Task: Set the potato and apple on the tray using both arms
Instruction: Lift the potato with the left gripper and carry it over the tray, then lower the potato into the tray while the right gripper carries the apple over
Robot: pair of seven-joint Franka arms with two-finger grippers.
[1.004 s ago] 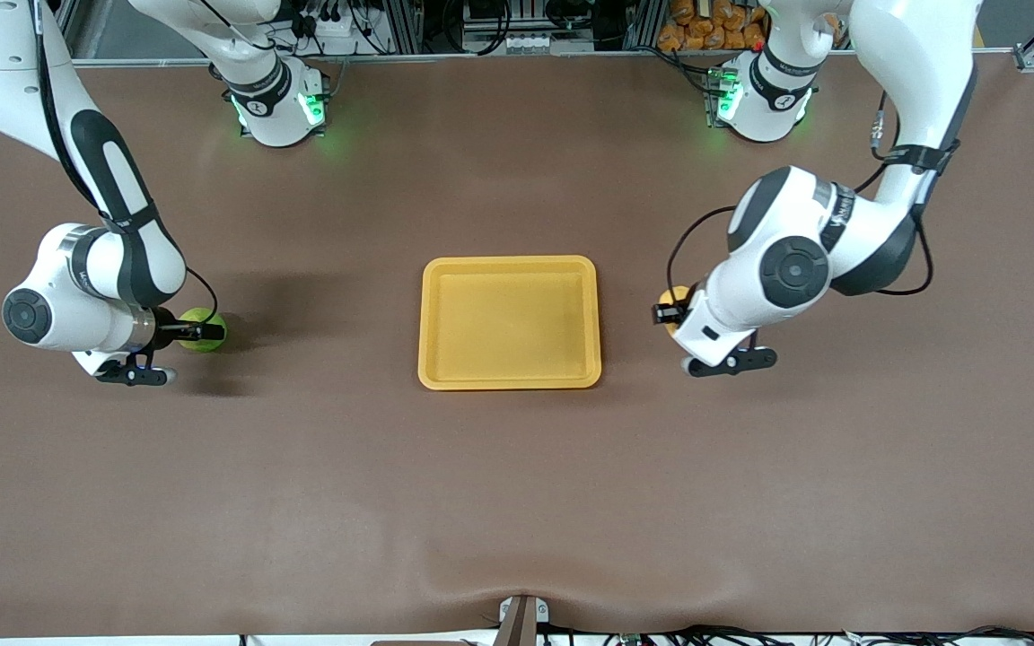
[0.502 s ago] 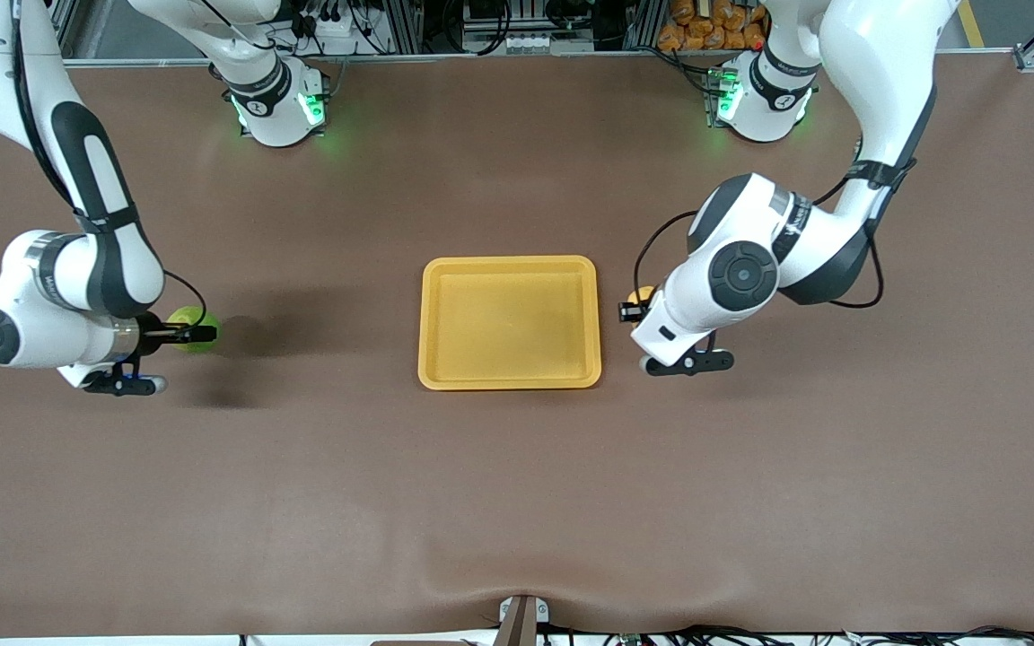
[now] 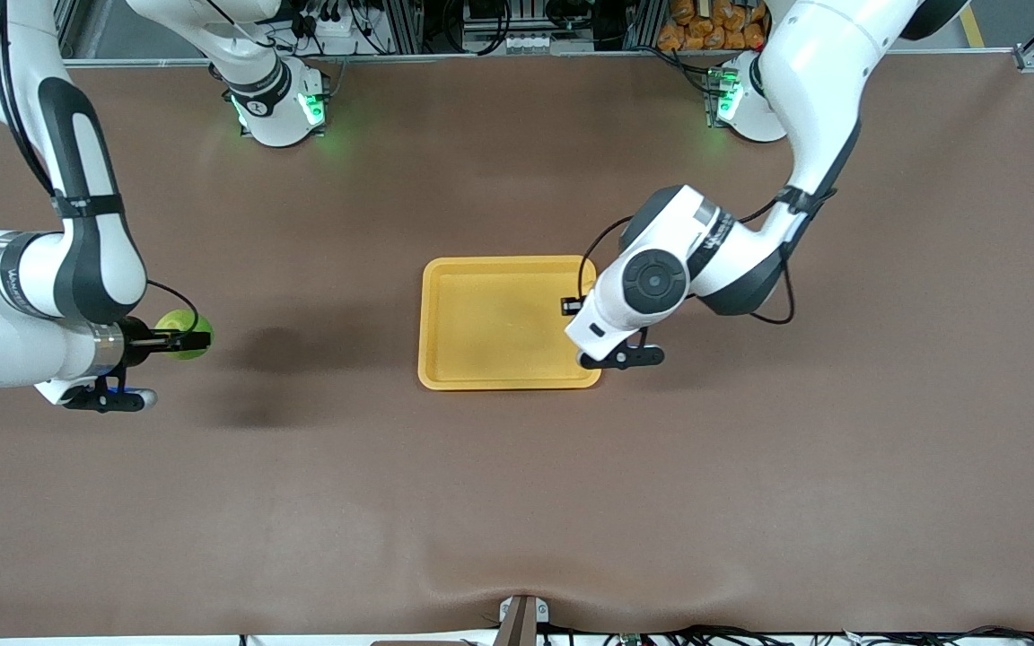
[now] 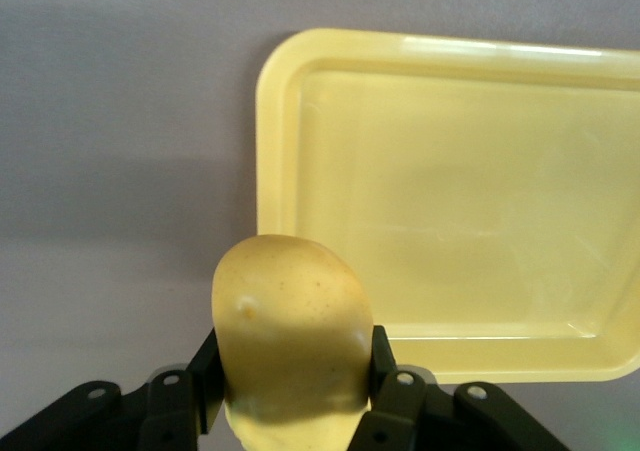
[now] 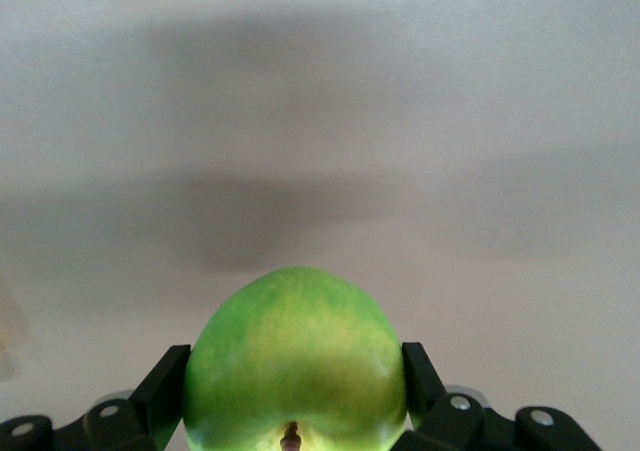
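Note:
I need to keep holding the potato with my left gripper, because the potato is still too high above the tray to let go. I should lower it about 9 cm first, then release it.
The yellow-orange tray [image 3: 481,323] lies at the table's middle. My left gripper [image 3: 571,307] is shut on the potato [image 4: 290,321] and holds it in the air over the tray's edge at the left arm's end. The wrist hides the potato in the front view. The left wrist view shows the tray [image 4: 450,191] below the left gripper [image 4: 290,376]. My right gripper [image 3: 189,340] is shut on the green apple [image 3: 171,323] and holds it above the bare table near the right arm's end. The right wrist view shows the apple [image 5: 295,351] between the right gripper's [image 5: 295,386] fingers.
The brown table mat [image 3: 517,502] is bare around the tray. Both arm bases with green lights [image 3: 279,108] stand along the table's edge farthest from the front camera. A small mount [image 3: 521,619] sits at the nearest edge.
My left arm has carried the potato from beside the tray to over its edge. My right arm has moved up with the apple.

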